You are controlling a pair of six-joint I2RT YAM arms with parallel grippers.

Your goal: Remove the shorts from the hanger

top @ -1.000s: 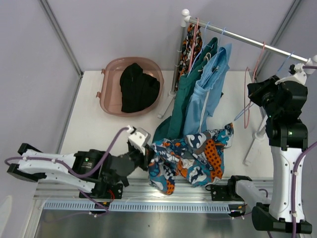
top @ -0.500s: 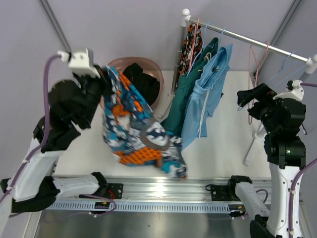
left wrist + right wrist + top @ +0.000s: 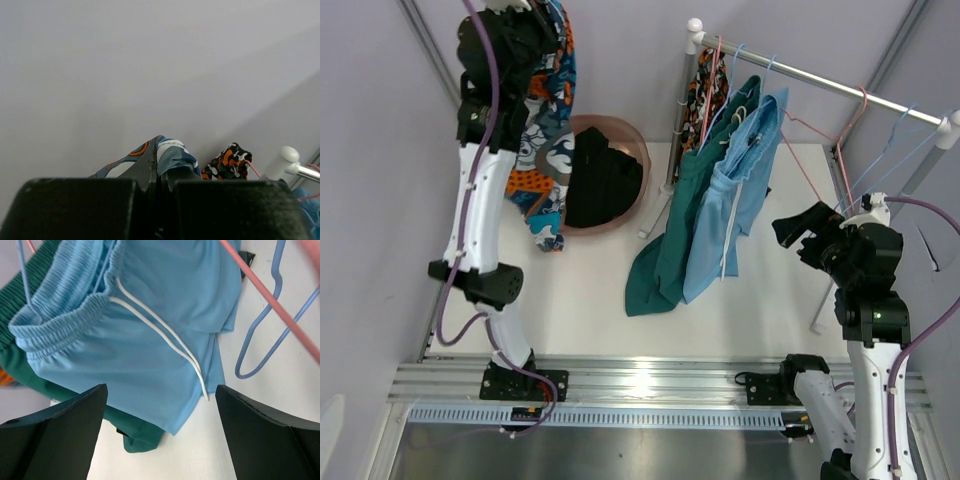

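My right gripper grips the light blue shorts' hanger by its bare sloping wire above the waistband (image 3: 763, 80) (image 3: 24, 279) next, which leaves the shorts free to be removed.
My left gripper (image 3: 527, 12) is raised high at the back left, shut on the orange, blue and grey patterned shorts (image 3: 544, 105). They hang down beside the arm, over the left rim of the pink basin (image 3: 642, 160). In the left wrist view the jaws pinch a fold of that patterned cloth (image 3: 170, 152). Black shorts (image 3: 602, 180) lie in the basin. Camouflage shorts (image 3: 706, 92), teal shorts (image 3: 665, 250) and light blue shorts (image 3: 732, 195) hang on hangers from the rail (image 3: 820, 82). My right gripper (image 3: 796, 232) stands open, empty, facing the light blue shorts (image 3: 150, 340).
An empty pink hanger (image 3: 842, 135) and an empty blue hanger (image 3: 882, 158) hang on the rail's right part; both cross the right wrist view, the blue hanger (image 3: 265, 340) lower. The teal hem (image 3: 135, 432) rests on the white table (image 3: 570, 300). The rack's leg (image 3: 825, 300) stands beside my right arm.
My left arm has swung up from the table front to the back left, carrying the patterned shorts over the basin. My right gripper opened, let go of the pink hanger and dropped away from the rail.
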